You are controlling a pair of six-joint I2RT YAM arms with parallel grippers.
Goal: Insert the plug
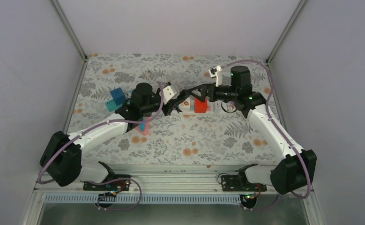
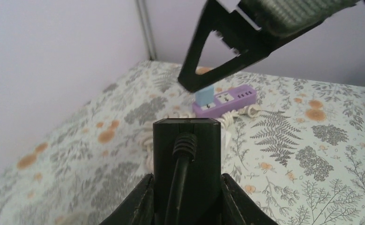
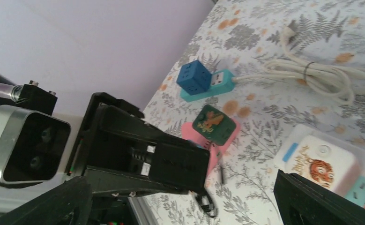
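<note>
My right gripper grabs the black plug block (image 1: 184,94) (image 3: 178,166) by its opposite sides next, to insert it. That keeps the cable and the block's plugging side free.
My left gripper (image 1: 175,107) is shut on a black plug block (image 2: 186,150) with a cable coming out of its back; it holds the block above the table. In the right wrist view the same block (image 3: 178,166) sits between my left gripper's black fingers. My right gripper (image 1: 189,93) is open, its fingers (image 3: 321,201) spread wide to either side of the block, not touching it. One right finger (image 2: 227,47) hangs above the block in the left wrist view. A white power strip (image 1: 186,107) with a tiger-print cube (image 3: 323,164) lies just beyond both grippers.
A red block (image 1: 200,106) sits on the white strip. A purple strip (image 2: 225,101) lies further off. A blue cube on a teal strip (image 3: 199,79), a green cube on a pink strip (image 3: 213,124) and a coiled white cable (image 3: 311,70) lie to the left.
</note>
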